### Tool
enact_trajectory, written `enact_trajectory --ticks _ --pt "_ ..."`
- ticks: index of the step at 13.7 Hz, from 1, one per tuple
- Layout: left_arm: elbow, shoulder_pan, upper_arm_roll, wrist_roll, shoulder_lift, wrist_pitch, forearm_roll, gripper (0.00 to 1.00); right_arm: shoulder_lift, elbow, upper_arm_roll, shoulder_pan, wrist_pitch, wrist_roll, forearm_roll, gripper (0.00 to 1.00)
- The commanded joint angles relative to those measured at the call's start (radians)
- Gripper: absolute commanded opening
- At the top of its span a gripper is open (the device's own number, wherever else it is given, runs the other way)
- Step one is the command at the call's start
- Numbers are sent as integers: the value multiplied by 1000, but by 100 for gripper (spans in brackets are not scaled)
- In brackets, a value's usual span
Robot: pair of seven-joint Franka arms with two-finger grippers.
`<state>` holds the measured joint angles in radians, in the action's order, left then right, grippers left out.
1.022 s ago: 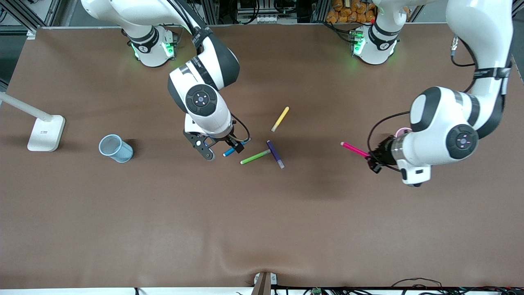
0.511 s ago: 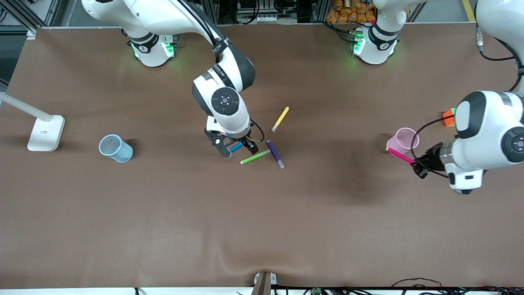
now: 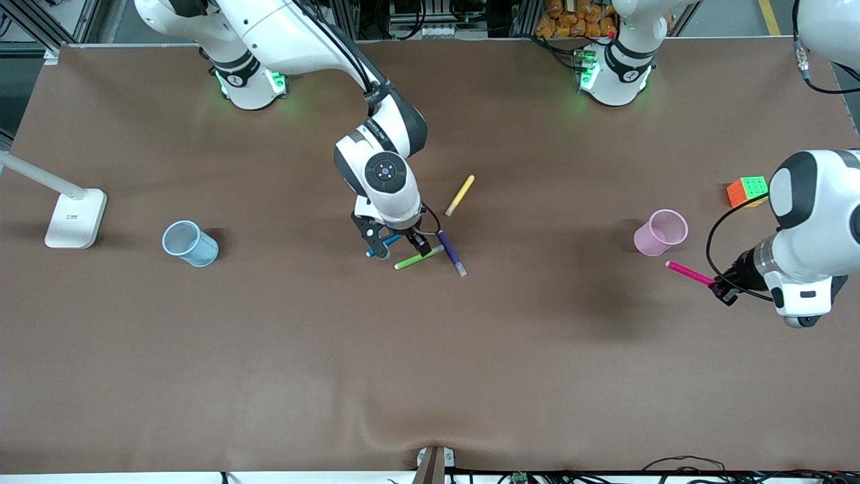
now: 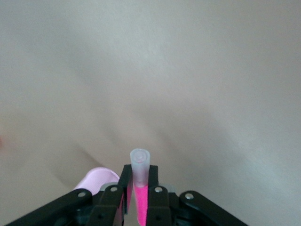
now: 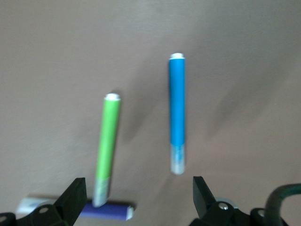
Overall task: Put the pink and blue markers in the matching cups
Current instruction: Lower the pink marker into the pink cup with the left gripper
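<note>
I should reach the blue marker with my right gripper and grab its clear cap (image 5: 178,159) to put it in the pale blue cup.
My left gripper (image 3: 722,291) is shut on the pink marker (image 3: 688,273) and holds it over bare table beside the pale pink cup (image 3: 660,232). In the left wrist view the marker's pale cap (image 4: 139,164) sticks out between the fingers, with the pink cup's rim (image 4: 96,178) beside them. My right gripper (image 3: 398,245) is open, over the blue marker (image 3: 392,238), which lies flat. In the right wrist view the blue marker (image 5: 177,113) lies just ahead of the open gripper (image 5: 138,193). The pale blue cup (image 3: 190,243) stands toward the right arm's end.
A green marker (image 3: 418,257) and a purple marker (image 3: 451,253) lie touching, beside the blue one; both show in the right wrist view, green (image 5: 107,141), purple (image 5: 106,209). A yellow marker (image 3: 460,195) lies farther back. A colour cube (image 3: 747,191) and a lamp base (image 3: 75,216) sit near the table's ends.
My left gripper carried the pink marker from mid-table past the pink cup toward the left arm's end. My right gripper shifted along the blue marker toward the green and purple markers.
</note>
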<state>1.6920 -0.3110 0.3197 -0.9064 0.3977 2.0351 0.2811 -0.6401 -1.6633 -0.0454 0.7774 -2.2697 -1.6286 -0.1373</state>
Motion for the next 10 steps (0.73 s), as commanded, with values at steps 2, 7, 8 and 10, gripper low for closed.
enact_trajectory --ticks 2,7,8,10 --pt "164 -13 7 1 -141 57 118 0 16 -85 -10 5 -13 -14 -15 100" --pt "461 -71 13 -11 -353 272 118 0 7 -85 -10 8 -17 -51 -24 77" --pt "512 -80 13 -11 -382 321 118 0 4 -85 -10 6 -19 -51 -27 66" --pt "584 -79 15 -11 -434 375 118 0 -7 -85 -10 9 -19 -53 -27 62"
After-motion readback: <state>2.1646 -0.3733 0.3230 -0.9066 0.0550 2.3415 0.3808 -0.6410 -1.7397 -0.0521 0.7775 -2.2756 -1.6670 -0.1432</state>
